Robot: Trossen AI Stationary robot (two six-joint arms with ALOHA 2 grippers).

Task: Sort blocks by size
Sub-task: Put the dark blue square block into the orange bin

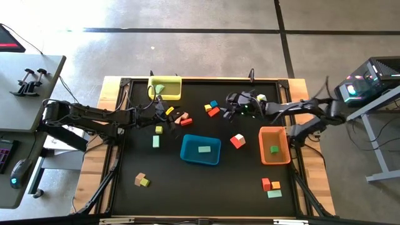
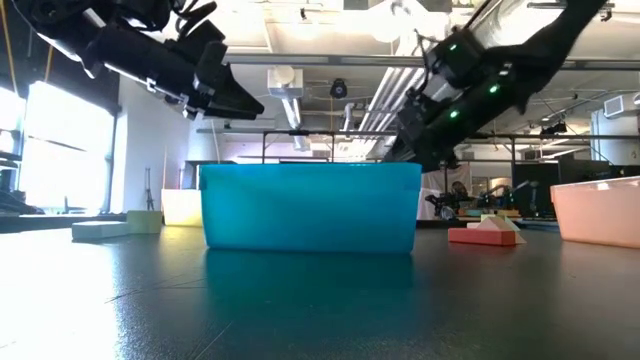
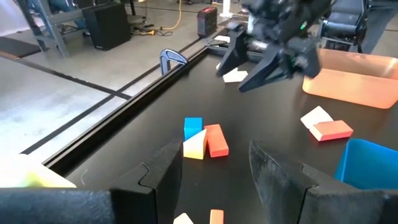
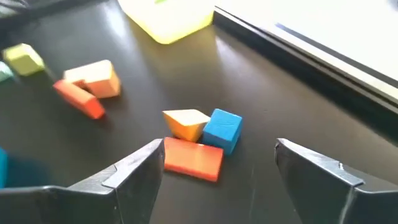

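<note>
I need to sort the blue cube into the orange tray, so I should next grab it by its opposite sides with my right gripper.
Small blocks lie scattered on the black table. A blue cube, an orange wedge and a red bar lie together at the far middle. My right gripper is open and empty above them, just to their right. My left gripper is open and empty above the table near the yellow tray, left of the tan and red blocks. Both grippers hang clear of the table in the low view, the left and the right.
A blue tray holds a pale green block and an orange tray holds a green one. More blocks lie at the near left, near right, centre right and left of the blue tray.
</note>
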